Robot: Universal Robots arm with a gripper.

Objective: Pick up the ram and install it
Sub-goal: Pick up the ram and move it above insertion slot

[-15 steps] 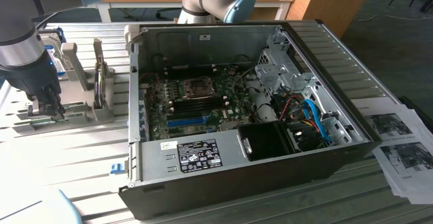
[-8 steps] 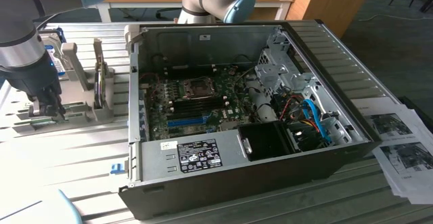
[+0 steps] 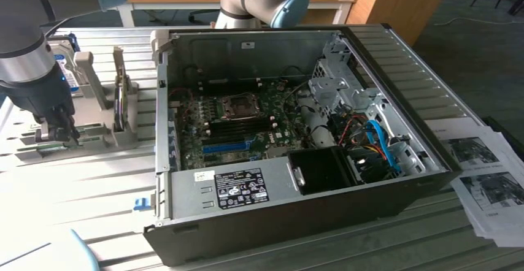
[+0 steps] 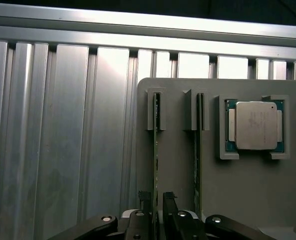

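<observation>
The ram point(image 4: 156, 150) is going to be installed in the motherboard's black memory slots, so my gripper will next grab it by its top edge point(image 4: 155, 180).
The ram point(image 4: 156, 150) is a thin green stick standing on edge in a slot of a grey holder point(image 4: 247, 190). A second stick point(image 4: 198, 160) stands in the slot beside it. My gripper point(image 4: 156, 197) is open, with one of its dark fingers point(image 4: 145, 200) on each side of the first stick's middle and a narrow gap to each. In the exterior view the gripper point(image 3: 56, 137) points down onto the holder point(image 3: 94, 137) at that view's left, beside the open computer case point(image 3: 286, 222).
A silver processor point(image 4: 256, 125) sits in a pocket of the holder next to the sticks. Inside the case, the motherboard has black memory slots point(image 3: 242, 122) and a blue slot point(image 3: 227, 146). Printed papers point(image 3: 483, 173) lie at the exterior view's right. The ribbed metal table point(image 4: 63, 150) surrounds the holder.
</observation>
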